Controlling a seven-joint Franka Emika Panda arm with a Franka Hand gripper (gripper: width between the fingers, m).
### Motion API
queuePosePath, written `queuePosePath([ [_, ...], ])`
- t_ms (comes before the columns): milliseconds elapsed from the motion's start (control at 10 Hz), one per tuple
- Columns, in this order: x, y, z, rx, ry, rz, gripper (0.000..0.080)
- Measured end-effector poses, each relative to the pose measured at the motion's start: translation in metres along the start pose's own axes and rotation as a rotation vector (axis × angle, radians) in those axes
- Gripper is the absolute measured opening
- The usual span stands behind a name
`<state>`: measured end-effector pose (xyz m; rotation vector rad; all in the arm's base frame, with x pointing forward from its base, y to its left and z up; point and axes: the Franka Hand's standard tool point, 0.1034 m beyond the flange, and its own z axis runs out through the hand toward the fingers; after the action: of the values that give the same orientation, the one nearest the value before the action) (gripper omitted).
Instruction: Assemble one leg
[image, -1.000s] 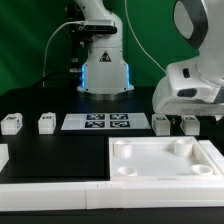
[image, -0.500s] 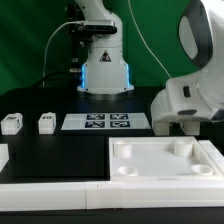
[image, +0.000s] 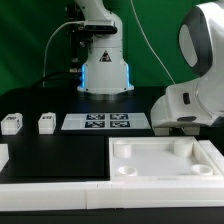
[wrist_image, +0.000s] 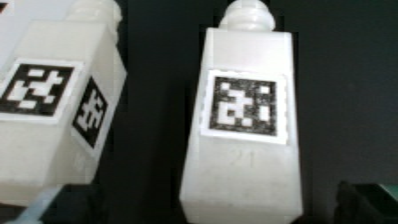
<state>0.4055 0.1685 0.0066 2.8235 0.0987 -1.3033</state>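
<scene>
My gripper should close. Closing now would hold the leg. My fingers are on either side of the near end of the leg.
In the wrist view a white leg (wrist_image: 246, 120) with a black-and-white tag lies on the black table, between my open gripper (wrist_image: 214, 207) fingers. One dark fingertip (wrist_image: 61, 206) shows on one side and the other on the far side, with gaps to the leg. A second tagged leg (wrist_image: 54, 100) lies close beside it. In the exterior view my gripper (image: 185, 124) is low at the right and hides these two legs. Two more legs (image: 12, 123) (image: 46, 122) sit at the exterior view's left.
The large white tray-like part (image: 165, 172) with round corner sockets lies in front of the gripper. The marker board (image: 96, 122) lies at the middle back. The robot base (image: 105, 70) stands behind it. A white strip (image: 50, 190) runs along the front edge.
The arm has come down over the two legs at the exterior view's right, which showed under the hand before and are now covered by it.
</scene>
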Motion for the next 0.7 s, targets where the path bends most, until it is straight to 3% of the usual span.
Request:
queuePosePath([
  [200,-0.0013,0.0000,0.0047,-0.003,-0.005,0.024,0.0649],
  [400,-0.0019,0.0001,0.0062,-0.004,-0.008,0.045,0.0393],
  [500,-0.0019,0.0005,0.0062,-0.004,-0.008,0.048,0.0393],
  [600,-0.0021,0.0004,0.0063,-0.004,-0.009,0.049,0.0291],
  [700,-0.0022,0.0004,0.0063,-0.004,-0.009,0.057,0.0292],
])
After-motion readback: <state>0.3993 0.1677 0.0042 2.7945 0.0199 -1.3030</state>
